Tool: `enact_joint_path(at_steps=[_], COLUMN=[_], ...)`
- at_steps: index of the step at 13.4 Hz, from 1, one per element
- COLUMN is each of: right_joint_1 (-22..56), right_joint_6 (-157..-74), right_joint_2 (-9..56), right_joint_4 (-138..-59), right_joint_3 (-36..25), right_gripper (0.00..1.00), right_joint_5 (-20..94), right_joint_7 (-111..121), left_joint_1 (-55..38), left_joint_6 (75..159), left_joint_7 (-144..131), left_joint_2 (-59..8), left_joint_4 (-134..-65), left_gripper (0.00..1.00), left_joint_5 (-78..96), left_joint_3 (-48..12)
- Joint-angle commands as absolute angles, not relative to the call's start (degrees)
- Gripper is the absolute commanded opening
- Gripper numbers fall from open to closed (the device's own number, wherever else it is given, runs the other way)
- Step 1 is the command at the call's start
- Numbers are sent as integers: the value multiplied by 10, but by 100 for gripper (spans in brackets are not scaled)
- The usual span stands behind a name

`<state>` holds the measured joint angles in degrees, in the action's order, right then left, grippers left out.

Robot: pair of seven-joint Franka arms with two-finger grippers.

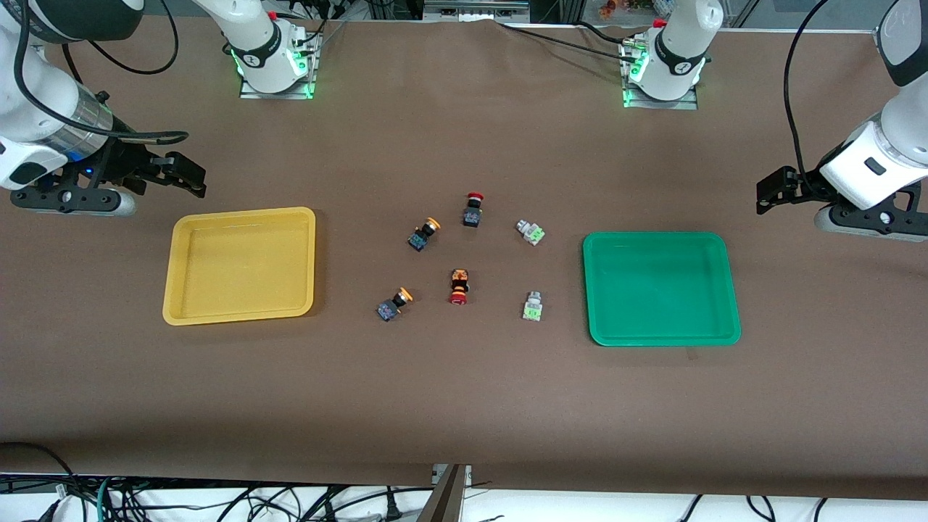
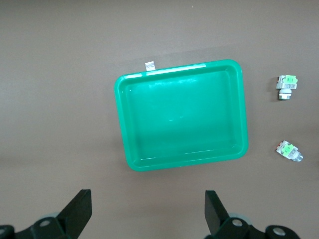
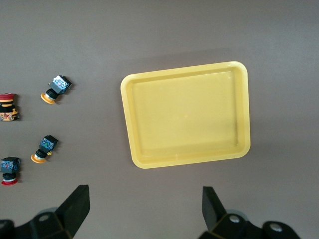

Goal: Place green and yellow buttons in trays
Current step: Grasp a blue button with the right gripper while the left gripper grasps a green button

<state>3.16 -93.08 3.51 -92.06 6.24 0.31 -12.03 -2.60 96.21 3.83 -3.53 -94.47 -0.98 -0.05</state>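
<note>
A yellow-capped button needs to go in the yellow tray, so next my right gripper should grab it by its black neck below the cap (image 1: 399,300) (image 3: 52,93).
The yellow tray (image 1: 243,213) lies toward the right arm's end and the green tray (image 1: 660,236) toward the left arm's end; both are empty. Between them lie two yellow-capped buttons (image 1: 424,234) (image 1: 394,304) and two green-faced buttons (image 1: 531,232) (image 1: 533,306). My right gripper (image 1: 181,176) hangs open and empty over bare table beside the yellow tray (image 3: 187,67); its wrist view shows the yellow buttons (image 3: 55,88) (image 3: 44,148). My left gripper (image 1: 774,192) hangs open and empty beside the green tray (image 2: 182,69); its wrist view shows the green buttons (image 2: 287,85) (image 2: 289,151).
A red-capped black switch (image 1: 473,209) and a red-capped switch with an orange body (image 1: 459,286) lie among the buttons. Brown table cloth surrounds the trays. The arm bases stand along the table's edge farthest from the front camera.
</note>
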Motion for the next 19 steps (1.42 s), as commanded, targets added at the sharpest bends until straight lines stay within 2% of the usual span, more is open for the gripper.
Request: enact_joint_path(at_steps=[1,5,7,9,12,14,16,18,19], right_joint_1=[21,22,41,82,115,143,166,186,198], right_joint_6=[-928,-926,-927,-977,-1125,-1234,-1263,-1304,-1327], right_joint_2=[35,37,61,124,252,360,446,479,489], right_joint_4=[-912,-911,-914,-918,-907,-846,-775,-768,-769], right_joint_3=[72,74,76,75,76,76,76,76,76], right_gripper=[100,100,100,100,100,100,100,100,100], right_joint_5=[-6,-14,-14,-14,2,22,22,27,38], right_joint_7=[-107,-99,-105,-115,-329,-453,-553,-634,-669], left_joint_1=[-27,-27,-29,-31,-42,-61,-82,-113,-133], left_joint_6=[948,948,936,927,936,1019,1138,1240,1264], left_joint_7=[39,40,38,45,35,30,29,29,26], left_joint_2=[-44,-50,-54,-66,-143,-199,-253,-307,-341], left_joint_4=[-925,-925,-928,-928,-924,-922,-922,-916,-892], left_gripper=[100,100,100,100,100,100,100,100,100], left_joint_5=[-3,-1,-1,0,0,2,1,4,4], left_joint_3=[2,2,1,-1,-62,-80,-81,-81,-81])
